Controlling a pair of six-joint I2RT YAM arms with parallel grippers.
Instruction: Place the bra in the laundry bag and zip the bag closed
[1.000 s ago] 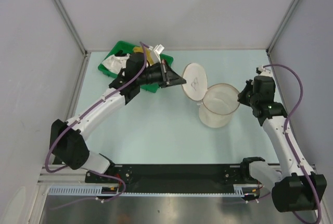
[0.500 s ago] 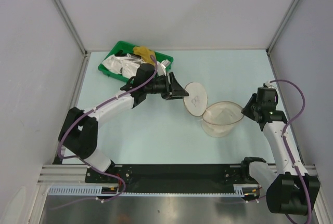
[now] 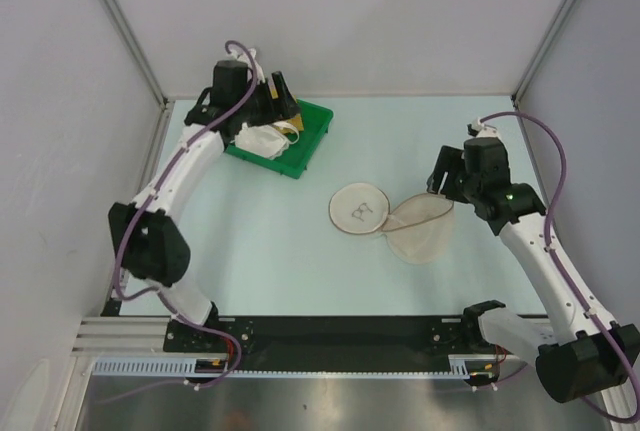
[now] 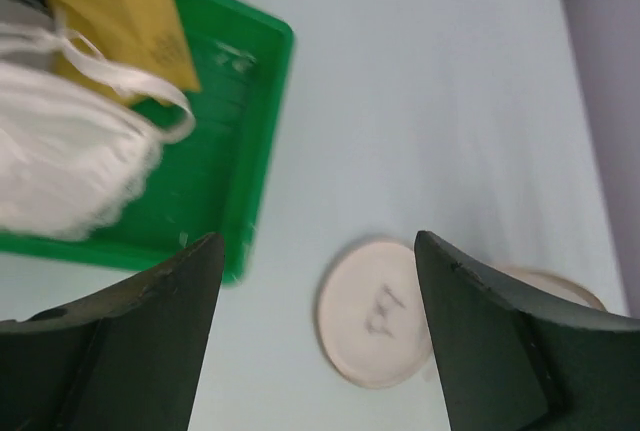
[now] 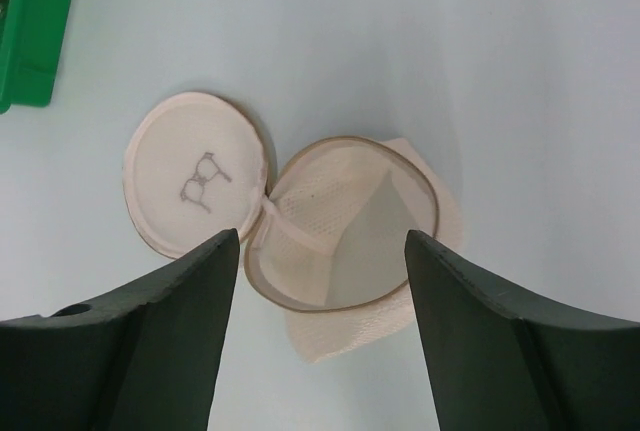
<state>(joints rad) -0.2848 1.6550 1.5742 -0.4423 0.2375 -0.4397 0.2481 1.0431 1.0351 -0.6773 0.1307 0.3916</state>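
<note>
My left gripper grabs the mustard bra (image 4: 110, 6) by its exposed edge (image 4: 160, 31) next, free of the white bra, to lift it alone toward the bag.
The laundry bag lies unzipped on the table. Its lid half (image 3: 358, 210) (image 5: 195, 176) (image 4: 378, 311) shows the small bra drawing, and its hollow mesh half (image 3: 420, 227) (image 5: 345, 223) gapes beside it. The mustard bra (image 4: 110, 6) lies in the green tray (image 3: 305, 146) (image 4: 235, 161), partly under a white bra (image 4: 70, 161) (image 3: 258, 141). My left gripper (image 3: 280, 91) (image 4: 318, 241) hangs open above the tray's inner edge, holding nothing. Just right of and above the mesh half, my right gripper (image 3: 438, 179) (image 5: 320, 234) is open and empty.
The tray sits at the back left near the enclosure's corner post and grey walls. Its corner (image 5: 35, 21) shows in the right wrist view. Bare pale table (image 3: 300, 261) lies between the bag and the arm bases.
Both grippers went from shut to open. The left arm swung from the bag back over the tray. The right gripper let go of the bag, which now lies flat.
</note>
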